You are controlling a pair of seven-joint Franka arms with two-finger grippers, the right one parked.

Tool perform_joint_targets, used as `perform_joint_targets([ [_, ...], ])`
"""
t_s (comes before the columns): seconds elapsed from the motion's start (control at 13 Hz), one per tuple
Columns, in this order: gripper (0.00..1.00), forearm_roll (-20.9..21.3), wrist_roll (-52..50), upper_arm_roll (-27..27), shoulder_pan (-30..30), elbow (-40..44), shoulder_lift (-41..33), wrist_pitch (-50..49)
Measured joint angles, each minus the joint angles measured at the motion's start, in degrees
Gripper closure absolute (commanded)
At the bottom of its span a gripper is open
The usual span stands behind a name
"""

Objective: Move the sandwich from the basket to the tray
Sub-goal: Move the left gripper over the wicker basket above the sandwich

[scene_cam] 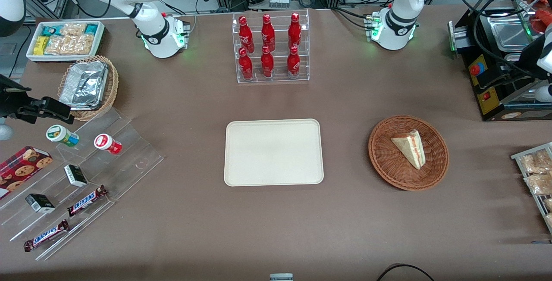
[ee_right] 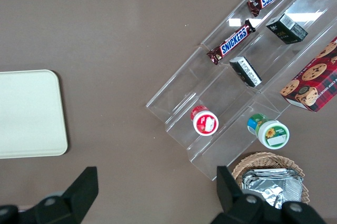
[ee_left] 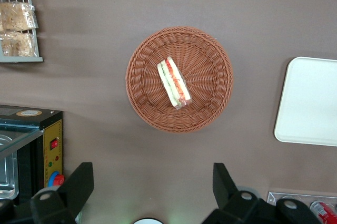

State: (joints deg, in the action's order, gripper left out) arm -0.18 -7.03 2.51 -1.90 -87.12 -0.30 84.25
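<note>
The sandwich is a long wedge (ee_left: pixel 174 82) narrow across its layers, so my left gripper next needs to grab its two flat bread sides to place it.
The sandwich (scene_cam: pixel 409 147) is a clear-wrapped pale wedge with red and green filling; it lies in the round reddish-brown wicker basket (scene_cam: pixel 388 173). The left wrist view looks down on the sandwich (ee_left: pixel 174 83) in the basket (ee_left: pixel 210 66). The cream tray (scene_cam: pixel 273 151) lies flat beside the basket, toward the parked arm's end, with nothing on it; its edge also shows in the left wrist view (ee_left: pixel 310 100). My left gripper (ee_left: pixel 152 182) hangs high over the table, above bare cloth between the basket and the arm's base. It is open wide and holds nothing.
A clear rack of red cola bottles (scene_cam: pixel 271 48) stands farther from the front camera than the tray. A black machine (scene_cam: pixel 496 78) and a wire rack of snack packets (scene_cam: pixel 534 173) flank the basket. Snack shelves (scene_cam: pixel 86 164), a tan foil-tray basket (scene_cam: pixel 88 85) and a white bin (scene_cam: pixel 64 39) lie toward the parked arm's end.
</note>
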Motion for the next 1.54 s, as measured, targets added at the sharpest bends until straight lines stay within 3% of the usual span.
perform_joint_targets([
  [0.62, 0.0, 0.03, 0.01, 0.56, 0.09, -0.7, 1.26, 0.44],
  [1.15, 0.0, 0.73, -6.44, 2.65, 0.12, -15.52, 1.66, 14.25],
  [1.54, 0.0, 0.74, -14.67, 4.62, 0.17, -19.71, 2.71, 18.15],
])
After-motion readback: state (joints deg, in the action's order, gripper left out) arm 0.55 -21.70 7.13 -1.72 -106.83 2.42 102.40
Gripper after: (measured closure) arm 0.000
